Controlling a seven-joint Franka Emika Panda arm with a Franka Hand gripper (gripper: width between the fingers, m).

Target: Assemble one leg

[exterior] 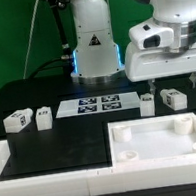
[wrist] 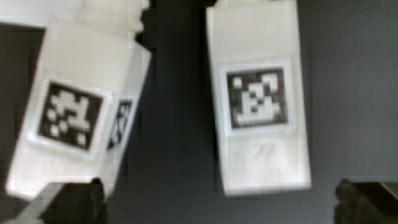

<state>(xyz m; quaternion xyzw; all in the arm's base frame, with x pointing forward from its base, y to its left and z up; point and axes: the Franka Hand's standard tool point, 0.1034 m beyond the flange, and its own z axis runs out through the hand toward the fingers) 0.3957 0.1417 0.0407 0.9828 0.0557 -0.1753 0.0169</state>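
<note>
The straight white leg is below my fingers, and they are short of its lower end, so they would miss if I closed now. My gripper needs to move down toward that end first, then close.
Two white oblong legs with black-and-white tags lie side by side on the black table at the exterior view's right, one (exterior: pixel 147 103) beside the other (exterior: pixel 173 99). My gripper (exterior: pixel 172 78) hovers just above them, open and empty. In the wrist view both legs fill the frame, one leg (wrist: pixel 80 105) slightly tilted and the other leg (wrist: pixel 258 100) nearly straight. My gripper (wrist: pixel 214 205) is spread wide, with dark fingertips (wrist: pixel 63 205) at the frame's corners, apart from the legs. Two more legs (exterior: pixel 15 121) (exterior: pixel 44 116) lie at the exterior view's left.
The marker board (exterior: pixel 97 105) lies between the two pairs of legs. The large white square tabletop (exterior: pixel 165 155) with corner sockets lies in front at the right. A white L-shaped rail (exterior: pixel 14 163) runs along the left and front edges. The robot base (exterior: pixel 92 46) stands behind.
</note>
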